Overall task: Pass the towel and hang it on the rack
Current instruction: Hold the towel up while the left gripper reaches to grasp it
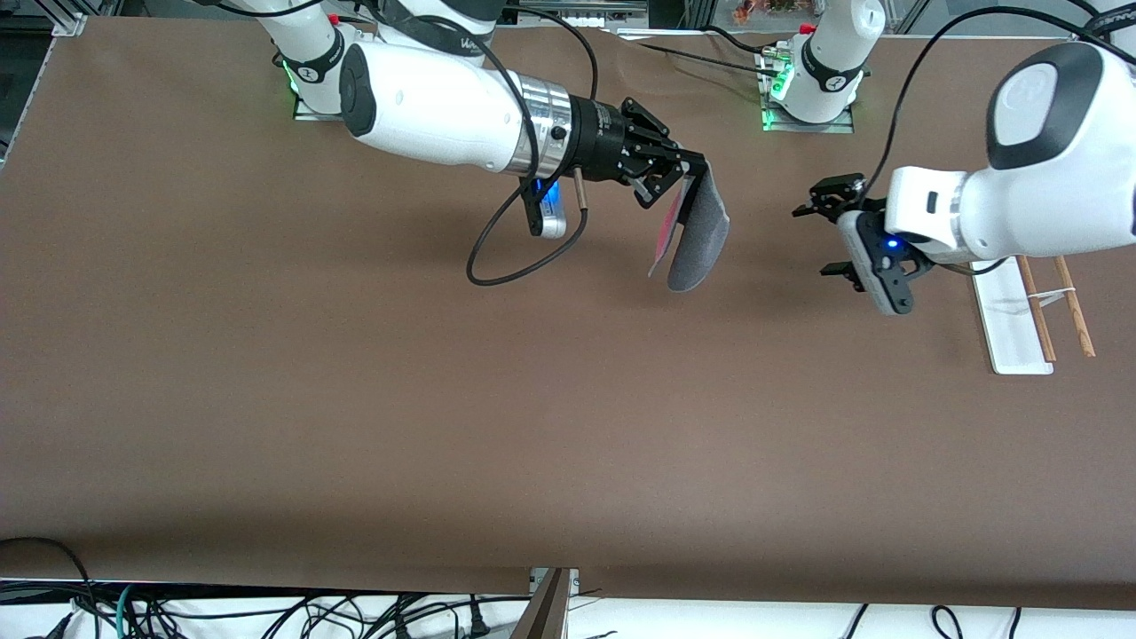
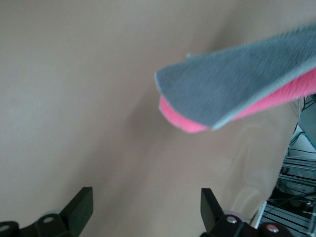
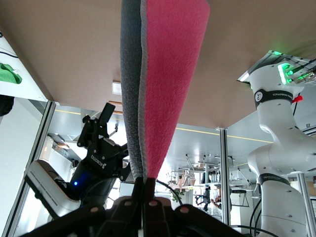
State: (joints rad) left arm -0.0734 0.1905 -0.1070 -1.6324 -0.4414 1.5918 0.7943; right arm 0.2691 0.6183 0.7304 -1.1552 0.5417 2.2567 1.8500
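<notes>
The left gripper grabs the towel by its loose hanging end (image 1: 690, 272) next, to take it over and hang it on the rack (image 1: 1029, 306).
My right gripper (image 1: 688, 173) is shut on the top edge of the towel (image 1: 697, 232), which hangs folded above the table's middle, dark grey outside and pink-red inside. In the right wrist view the towel (image 3: 158, 84) runs out from the shut gripper (image 3: 146, 183). My left gripper (image 1: 821, 238) is open and empty, up in the air beside the towel, toward the left arm's end. The left wrist view shows the towel (image 2: 237, 84) ahead of the open fingers (image 2: 81, 205). The rack (image 1: 1029, 306), white base with two brown rods, stands at the left arm's end.
A brown table (image 1: 444, 426) spreads wide in front of the arms. Both arm bases (image 1: 821, 80) stand along the edge farthest from the front camera. Loose cables (image 1: 266, 612) lie below the table's near edge.
</notes>
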